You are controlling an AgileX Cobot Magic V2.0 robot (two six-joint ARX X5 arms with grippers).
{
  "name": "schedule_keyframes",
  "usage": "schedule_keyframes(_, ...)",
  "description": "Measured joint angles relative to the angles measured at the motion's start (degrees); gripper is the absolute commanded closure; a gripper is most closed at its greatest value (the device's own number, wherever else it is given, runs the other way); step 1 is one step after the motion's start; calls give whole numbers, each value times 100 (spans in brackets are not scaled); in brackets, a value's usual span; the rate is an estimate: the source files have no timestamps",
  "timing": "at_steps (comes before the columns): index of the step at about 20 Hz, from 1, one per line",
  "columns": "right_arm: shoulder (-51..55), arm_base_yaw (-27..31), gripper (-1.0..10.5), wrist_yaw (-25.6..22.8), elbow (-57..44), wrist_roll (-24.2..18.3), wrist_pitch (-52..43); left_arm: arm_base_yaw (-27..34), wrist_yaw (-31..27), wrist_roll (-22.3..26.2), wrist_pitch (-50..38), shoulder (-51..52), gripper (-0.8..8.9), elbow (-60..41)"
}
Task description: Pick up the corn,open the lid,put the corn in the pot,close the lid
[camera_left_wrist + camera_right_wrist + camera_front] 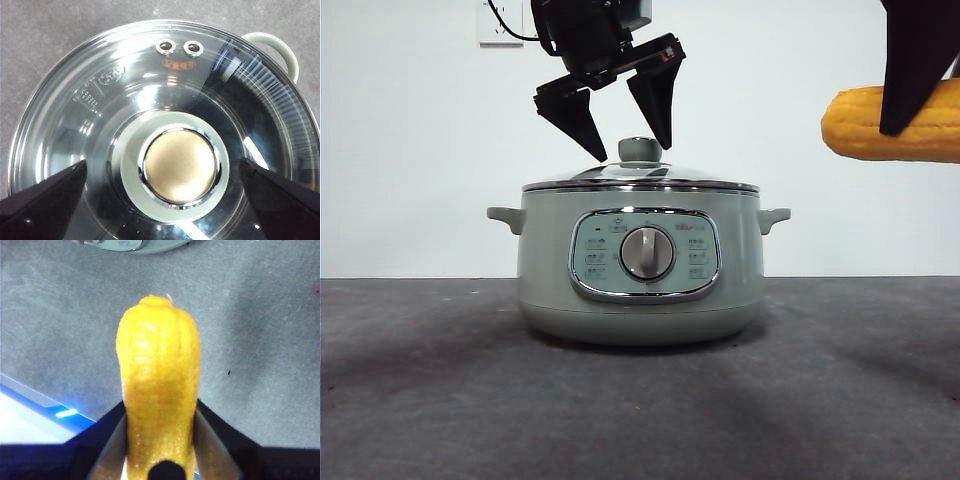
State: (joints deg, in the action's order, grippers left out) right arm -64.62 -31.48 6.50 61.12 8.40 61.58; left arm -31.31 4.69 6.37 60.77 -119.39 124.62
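Observation:
The glass lid spreads far wider than the open fingers, so the robot's left gripper should grab the lid by its narrow raised knob next.
The sage-green pot (640,262) stands mid-table with its glass lid (640,180) on. My left gripper (620,140) hangs open just above the lid's knob (638,149), one jaw on each side of it, not touching. In the left wrist view the knob (180,166) lies centred between the two jaws, with the lid's glass (100,125) around it. My right gripper (915,70) is shut on the yellow corn (895,123) and holds it in the air, level, to the right of the pot and above it. The corn (159,385) takes up the middle of the right wrist view.
The dark grey table (440,400) stretches around the pot. A white wall with a socket (500,22) is behind. The pot's side handle (277,47) shows in the left wrist view. The pot's edge (135,245) shows beyond the corn in the right wrist view.

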Motion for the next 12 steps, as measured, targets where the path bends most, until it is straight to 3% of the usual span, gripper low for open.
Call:
schedule_keyframes(2,0,0,963,0,0,0,4,0,4,-28,2,-46,398,0)
schedule_keyframes(6,0,0,963,0,0,0,9,-33,39,-39,-127,-87,677,0)
schedule_keyframes(12,0,0,963,0,0,0,9,-79,39,-39,-164,-87,826,0)
